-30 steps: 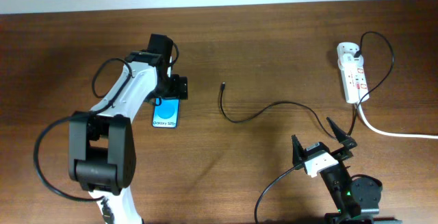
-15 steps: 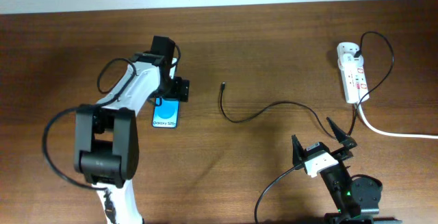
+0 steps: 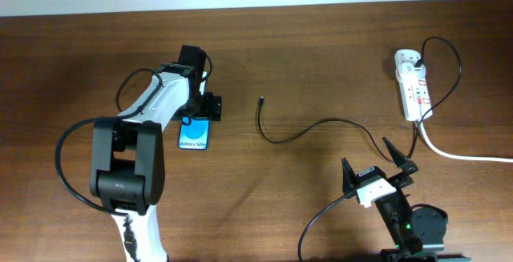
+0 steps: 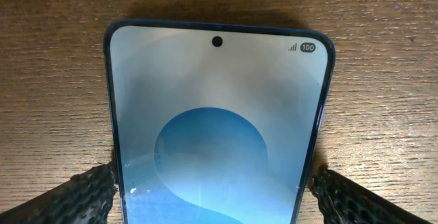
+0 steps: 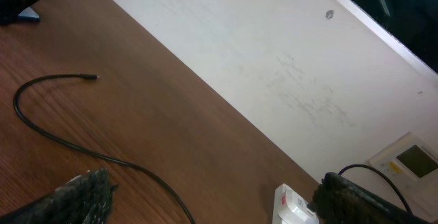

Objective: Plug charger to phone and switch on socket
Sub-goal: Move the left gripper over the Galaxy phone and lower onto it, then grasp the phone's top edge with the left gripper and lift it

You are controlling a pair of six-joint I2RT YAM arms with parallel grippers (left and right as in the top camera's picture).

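Observation:
The phone's near end stays free for handover to my right gripper. My left gripper will grab the phone by its long edges toward the phone's far end (image 4: 215, 177).
The phone (image 3: 193, 136) lies flat on the table at left, its blue screen lit, and fills the left wrist view (image 4: 215, 114). My left gripper (image 3: 195, 118) is down over its far end, with the fingers (image 4: 82, 193) open on either side of its long edges. The charger (image 3: 276, 139), a thin black cable, curves across the middle of the table; its plug tip (image 3: 262, 99) lies free, right of the phone. The tip also shows in the right wrist view (image 5: 92, 78). The white socket (image 3: 413, 84) lies at the far right. My right gripper (image 3: 373, 164) is open and empty near the front edge.
A thick white cord (image 3: 461, 155) runs from the socket to the right edge. A white wall (image 5: 274, 53) stands behind the table's far edge. The socket's far end (image 5: 293, 207) shows by my right gripper's finger.
My left arm's upper links have swung slightly to the right while its gripper stays on the phone. The phone, the charger and the right arm have not moved.

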